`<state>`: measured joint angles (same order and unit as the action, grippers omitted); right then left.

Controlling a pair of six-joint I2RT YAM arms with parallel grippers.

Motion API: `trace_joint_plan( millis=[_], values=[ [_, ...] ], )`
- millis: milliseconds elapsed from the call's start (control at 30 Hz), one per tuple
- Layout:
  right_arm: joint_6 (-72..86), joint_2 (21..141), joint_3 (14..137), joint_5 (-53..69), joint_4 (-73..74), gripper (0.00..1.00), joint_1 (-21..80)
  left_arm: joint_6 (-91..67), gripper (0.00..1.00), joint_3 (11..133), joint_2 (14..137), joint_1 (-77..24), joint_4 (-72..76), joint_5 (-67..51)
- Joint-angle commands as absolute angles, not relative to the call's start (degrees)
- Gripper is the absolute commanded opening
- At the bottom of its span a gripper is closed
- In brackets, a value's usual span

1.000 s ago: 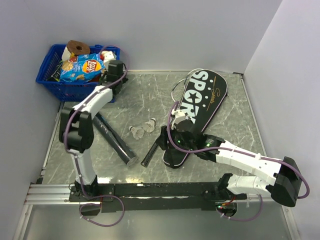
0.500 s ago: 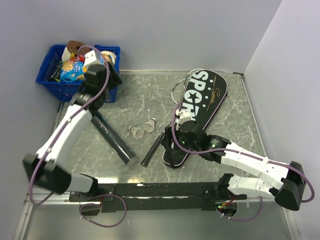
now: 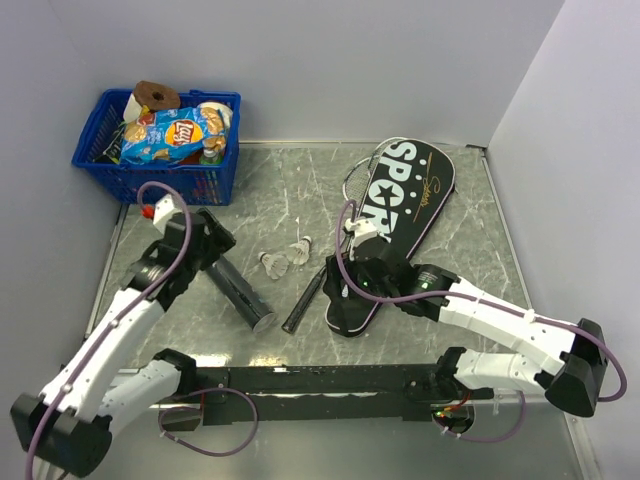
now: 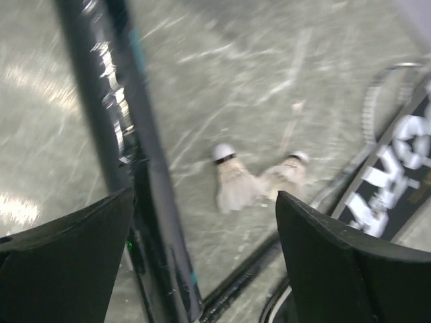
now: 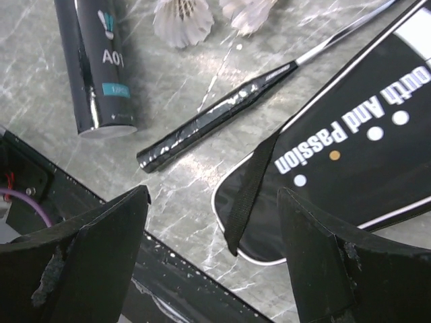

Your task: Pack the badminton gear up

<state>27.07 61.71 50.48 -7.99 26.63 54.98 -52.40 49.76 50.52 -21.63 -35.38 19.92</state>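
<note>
The tube's near end has to stay free to take the shuttlecocks, so the left gripper should next grab the dark tube (image 3: 240,293) around its far end.
The black bag (image 3: 405,205) lettered SPORT lies at the right, its strap (image 5: 250,192) loose at the near end. A white racket head (image 3: 357,176) sticks out at its left edge. A black racket handle (image 3: 304,301) (image 5: 214,118) lies beside the bag. The dark tube (image 3: 240,293) (image 4: 111,108) lies at the left. Two shuttlecocks (image 3: 283,259) (image 4: 232,183) rest between them. My left gripper (image 3: 212,243) (image 4: 202,262) hangs open over the tube's far end, holding nothing. My right gripper (image 3: 336,292) (image 5: 212,262) stands open above the bag's near end, holding nothing.
A blue basket (image 3: 190,183) holding a crisp packet (image 3: 165,135) stands at the back left corner. The black mounting rail (image 3: 320,380) (image 5: 168,282) runs along the near edge. Grey walls close in the table at the left, back and right.
My left arm has swung back from the basket to the tube, and its jaws have opened wide. My right gripper has opened a little more, staying by the bag's near end.
</note>
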Motion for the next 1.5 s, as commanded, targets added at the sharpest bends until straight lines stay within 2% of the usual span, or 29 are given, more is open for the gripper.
trace_joint_plan(
  millis=[0,167,300,633,1000,1333,1467],
  values=[
    [26.8,62.84,51.51,-5.45,26.02,0.84,55.19,-61.86,0.99,48.26,54.22,-21.62,-37.53,24.07],
    [26.63,63.98,50.01,-3.78,23.91,0.85,55.37,-65.47,0.97,48.42,61.25,-20.75,-33.66,27.07],
    [26.28,64.42,48.87,-2.46,22.86,0.86,55.28,-68.47,0.96,49.31,66.79,-15.93,-32.53,26.03],
    [25.76,65.21,46.67,-0.35,18.99,0.86,55.28,-60.74,0.97,52.2,80.84,-8.09,-23.82,22.68],
    [25.22,67.94,46.14,2.99,15.82,0.86,55.28,-53.88,0.97,57.65,95.26,-6.94,-21.62,23.55],
    [24.96,70.31,45.97,4.83,14.5,0.86,55.28,-50.8,0.99,58.19,99.84,-6.33,-21.53,24.87],
    [24.87,70.93,46.76,5.01,14.85,0.86,55.28,-50.8,0.82,57.04,99.32,-6.33,-21.62,26.01]
  ],
)
